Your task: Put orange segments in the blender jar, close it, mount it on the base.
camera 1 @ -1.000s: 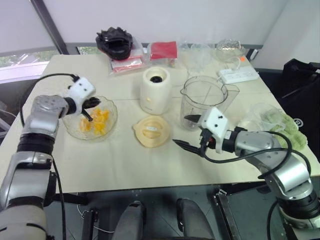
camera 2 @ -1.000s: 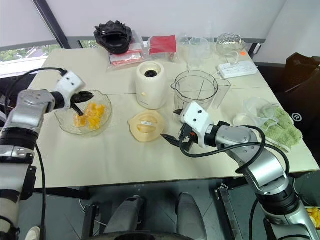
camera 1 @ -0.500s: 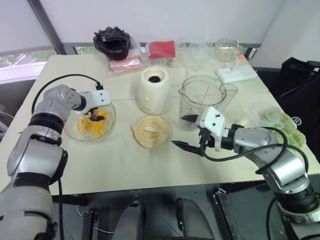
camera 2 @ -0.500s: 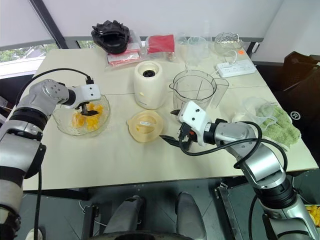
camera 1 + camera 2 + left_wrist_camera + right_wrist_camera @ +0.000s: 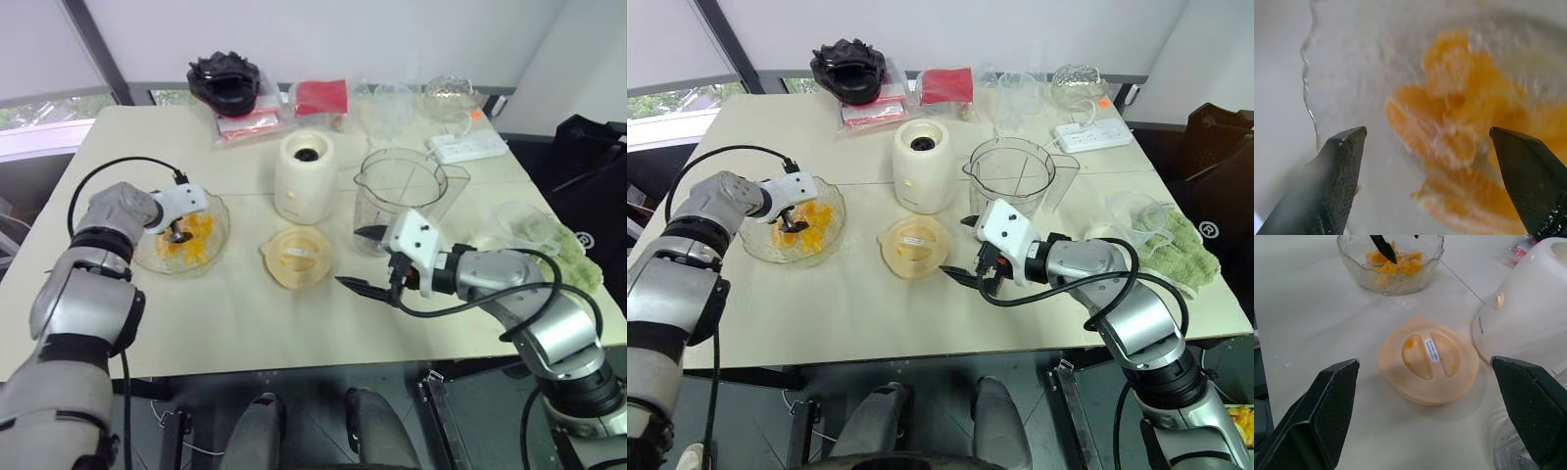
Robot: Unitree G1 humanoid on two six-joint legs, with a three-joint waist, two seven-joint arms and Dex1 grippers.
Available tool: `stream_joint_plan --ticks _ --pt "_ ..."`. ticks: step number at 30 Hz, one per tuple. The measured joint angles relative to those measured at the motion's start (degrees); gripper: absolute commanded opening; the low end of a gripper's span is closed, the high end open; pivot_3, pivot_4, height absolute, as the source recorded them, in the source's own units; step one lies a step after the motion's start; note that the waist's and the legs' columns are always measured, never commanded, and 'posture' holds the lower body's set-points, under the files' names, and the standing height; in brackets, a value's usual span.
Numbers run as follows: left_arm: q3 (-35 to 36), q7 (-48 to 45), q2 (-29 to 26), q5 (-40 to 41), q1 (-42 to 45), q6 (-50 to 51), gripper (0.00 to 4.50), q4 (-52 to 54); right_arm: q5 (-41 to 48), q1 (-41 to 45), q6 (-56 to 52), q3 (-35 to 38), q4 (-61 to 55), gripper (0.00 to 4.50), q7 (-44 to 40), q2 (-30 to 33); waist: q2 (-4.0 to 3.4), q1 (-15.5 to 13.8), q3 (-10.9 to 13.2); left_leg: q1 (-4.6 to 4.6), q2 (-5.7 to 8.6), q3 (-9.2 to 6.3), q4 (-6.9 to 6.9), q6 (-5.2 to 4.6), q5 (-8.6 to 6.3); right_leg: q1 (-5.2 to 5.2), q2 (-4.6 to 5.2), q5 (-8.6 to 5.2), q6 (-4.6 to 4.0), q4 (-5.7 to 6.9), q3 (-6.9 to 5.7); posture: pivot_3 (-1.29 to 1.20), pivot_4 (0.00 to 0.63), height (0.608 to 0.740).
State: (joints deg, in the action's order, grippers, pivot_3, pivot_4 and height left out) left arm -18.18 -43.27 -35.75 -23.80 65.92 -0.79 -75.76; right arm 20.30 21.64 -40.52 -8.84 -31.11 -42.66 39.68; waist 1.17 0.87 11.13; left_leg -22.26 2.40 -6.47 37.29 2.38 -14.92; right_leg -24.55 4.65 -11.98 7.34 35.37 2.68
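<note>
The fingers of my left gripper are still above the orange segments in the glass dish (image 5: 1352, 73), so moving lower comes first, before it closes on the segments.
Several orange segments (image 5: 193, 238) lie in a wavy-edged glass dish (image 5: 217, 211) at the table's left. My left gripper (image 5: 178, 233) reaches down into the dish, open, its fingers (image 5: 1342, 161) spread on either side of the orange segments (image 5: 1449, 142) with nothing held. The blender jar (image 5: 402, 196), clear and without its lid, stands right of centre. Beside it on the left stands the cream base (image 5: 303, 176), apart from the jar. My right gripper (image 5: 362, 259) hovers open in front of the jar, pointing toward the flat cream lid (image 5: 1427, 360).
The lid (image 5: 297, 257) lies on the table in front of the base. At the back sit a black object (image 5: 225, 80), red packets (image 5: 320, 98), clear bowls (image 5: 392, 103) and a power strip (image 5: 467, 147). A green cloth (image 5: 554, 243) lies at the right edge.
My left gripper stayed open and sank lower into the dish among the segments, its arm bending more. The right gripper stayed where it was.
</note>
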Motion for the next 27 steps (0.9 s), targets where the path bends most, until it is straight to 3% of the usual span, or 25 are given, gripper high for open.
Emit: stream_joint_plan --ticks 4,8,27 --pt "5.4 -0.59 1.6 4.66 0.0 4.31 4.2 -0.02 -0.08 0.0 0.01 -0.02 0.01 4.5 -0.08 -0.04 0.0 0.04 0.0 0.0 0.0 -0.01 0.0 0.0 0.0 0.0 0.0 0.0 0.0 0.01 -0.01 0.0 0.15 0.74" --pt "6.31 0.81 1.64 5.6 -0.13 7.72 4.2 0.0 -0.38 0.0 0.02 -0.03 0.06 4.5 -0.25 -0.07 0.0 0.3 0.0 0.02 0.0 -0.01 -0.01 0.0 0.0 -0.03 0.0 0.0 0.0 0.07 0.0 0.0 0.15 0.74" --pt "19.07 19.11 7.16 15.1 -3.5 17.54 4.2 -0.05 -0.98 0.0 0.09 -0.12 0.38 4.5 -0.5 -0.48 0.01 -0.03 0.0 0.02 0.01 -0.01 0.02 0.01 0.01 -0.03 0.01 0.01 -0.01 0.08 0.0 0.0 0.15 0.74"
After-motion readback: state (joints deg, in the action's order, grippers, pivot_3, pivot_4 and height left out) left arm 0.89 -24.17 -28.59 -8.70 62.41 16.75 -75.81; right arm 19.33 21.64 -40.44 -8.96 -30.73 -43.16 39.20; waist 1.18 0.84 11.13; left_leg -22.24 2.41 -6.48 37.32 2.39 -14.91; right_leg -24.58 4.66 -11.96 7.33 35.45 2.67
